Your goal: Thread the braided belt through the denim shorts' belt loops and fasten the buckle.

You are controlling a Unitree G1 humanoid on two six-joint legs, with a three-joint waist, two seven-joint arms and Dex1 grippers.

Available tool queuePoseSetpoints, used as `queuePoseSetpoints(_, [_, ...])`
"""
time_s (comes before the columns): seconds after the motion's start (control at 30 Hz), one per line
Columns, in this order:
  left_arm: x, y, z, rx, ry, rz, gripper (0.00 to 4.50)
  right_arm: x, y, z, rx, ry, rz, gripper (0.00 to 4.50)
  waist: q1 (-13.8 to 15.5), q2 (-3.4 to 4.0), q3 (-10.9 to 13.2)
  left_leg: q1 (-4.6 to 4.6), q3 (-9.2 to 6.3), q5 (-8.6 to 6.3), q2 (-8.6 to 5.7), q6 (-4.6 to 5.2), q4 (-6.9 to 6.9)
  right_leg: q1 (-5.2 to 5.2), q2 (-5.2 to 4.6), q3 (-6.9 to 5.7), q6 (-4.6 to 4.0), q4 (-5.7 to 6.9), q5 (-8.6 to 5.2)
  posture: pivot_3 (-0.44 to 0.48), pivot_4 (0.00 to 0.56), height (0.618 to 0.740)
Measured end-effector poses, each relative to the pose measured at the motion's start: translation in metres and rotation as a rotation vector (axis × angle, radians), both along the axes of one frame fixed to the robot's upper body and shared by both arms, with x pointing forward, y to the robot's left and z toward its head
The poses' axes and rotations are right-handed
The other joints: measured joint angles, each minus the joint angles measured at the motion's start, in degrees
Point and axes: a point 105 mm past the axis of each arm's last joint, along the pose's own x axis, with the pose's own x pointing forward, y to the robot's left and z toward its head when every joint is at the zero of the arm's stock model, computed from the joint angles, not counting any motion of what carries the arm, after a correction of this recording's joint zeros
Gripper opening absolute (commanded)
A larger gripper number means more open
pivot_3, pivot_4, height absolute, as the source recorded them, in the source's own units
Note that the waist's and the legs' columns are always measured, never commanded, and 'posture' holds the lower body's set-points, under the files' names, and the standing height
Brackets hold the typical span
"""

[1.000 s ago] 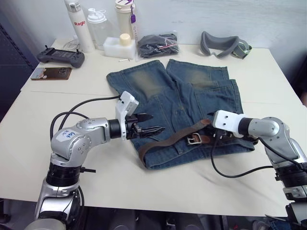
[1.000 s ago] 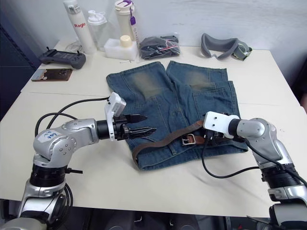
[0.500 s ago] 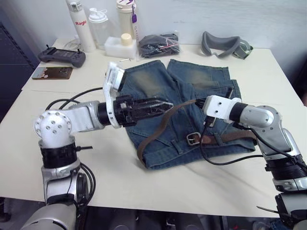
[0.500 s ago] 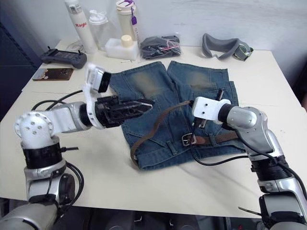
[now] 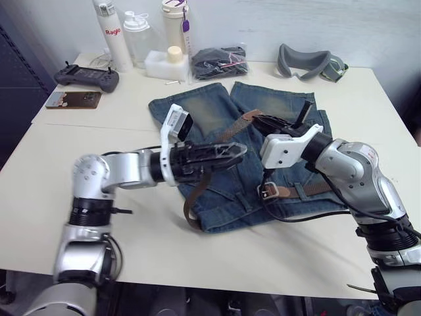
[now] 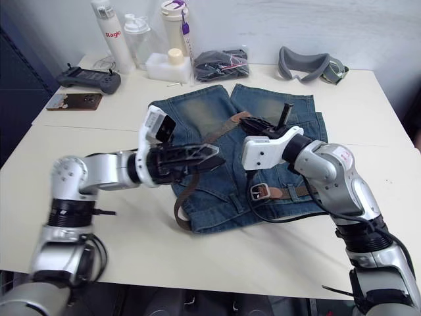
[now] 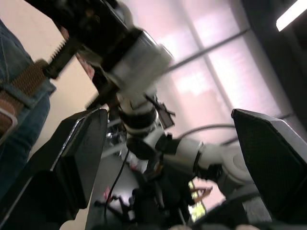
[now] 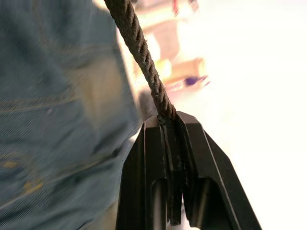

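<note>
I should next take hold of the belt by its braided strap (image 5: 228, 132) with my left gripper, so the belt's leather end stays free to go into the buckle (image 5: 266, 191).
The denim shorts (image 5: 276, 141) lie flat mid-table, waistband toward the near edge. The braided belt (image 5: 189, 197) runs from its buckle (image 5: 266, 191) on the waistband to a loop hanging off the shorts' near left corner, then climbs to my right gripper (image 5: 258, 119). That gripper is shut on the strap (image 8: 139, 48) and holds it raised over the shorts' middle. My left gripper (image 5: 234, 152) hovers open in front of the raised strap, hiding part of it, with nothing between its fingers (image 7: 72, 158). I cannot make out the belt loops.
Bottles (image 5: 109, 33) and a white box (image 5: 160, 66) stand at the back left. A black bundle in a bag (image 5: 217, 61) and a grey padded band (image 5: 306, 62) lie behind the shorts. A controller (image 5: 85, 77) and phone (image 5: 71, 100) sit far left.
My right gripper has carried the strap higher and further back over the shorts. The left arm has risen, its gripper now over part of the raised strap.
</note>
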Motion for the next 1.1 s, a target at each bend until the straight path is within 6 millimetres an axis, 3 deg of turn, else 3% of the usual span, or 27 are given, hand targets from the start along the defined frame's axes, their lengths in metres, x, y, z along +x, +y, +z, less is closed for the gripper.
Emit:
queuePoseSetpoints(0.1, [0.01,-0.006,-0.012,-0.035,0.099,0.111,4.5,-0.005,0.002,-0.003,0.001,-0.021,0.005,0.03,-0.13,0.0,0.0,0.01,-0.01,0.0,0.01,0.01,-0.01,0.01,0.02,-0.03,0.0,0.02,0.0,0.0,0.15,0.683])
queuePoseSetpoints(0.3, [0.015,-0.016,0.0,-0.144,0.225,0.351,4.5,-0.014,0.005,-0.007,0.012,-0.054,0.012,0.03,0.13,-0.01,0.0,0.01,-0.06,0.01,-0.01,0.02,0.04,0.09,0.02,-0.11,0.02,-0.02,0.01,0.0,0.15,0.683])
queuePoseSetpoints(0.47, [0.021,-0.005,0.004,-0.157,0.363,0.54,4.5,-0.015,0.003,-0.018,0.013,-0.036,0.001,0.03,0.25,-0.02,0.0,0.03,-0.09,0.0,-0.02,0.04,0.04,0.17,0.07,-0.13,0.04,-0.09,0.02,0.0,0.15,0.683])
queuePoseSetpoints(0.6, [0.022,0.007,-0.004,-0.138,0.462,0.641,4.5,-0.015,0.001,-0.024,-0.006,-0.033,-0.018,0.03,0.64,-0.03,0.0,0.0,-0.12,0.0,-0.03,0.05,0.03,0.18,0.1,-0.15,0.04,-0.15,0.03,0.0,0.15,0.683])
queuePoseSetpoints(1.1, [0.011,0.0,0.003,-0.092,0.477,0.67,4.5,-0.013,0.001,-0.029,0.002,-0.024,-0.043,0.03,1.37,-0.03,0.01,0.02,-0.32,-0.02,-0.06,0.07,0.03,0.44,0.15,-0.3,0.08,-0.44,0.05,0.0,0.15,0.683])
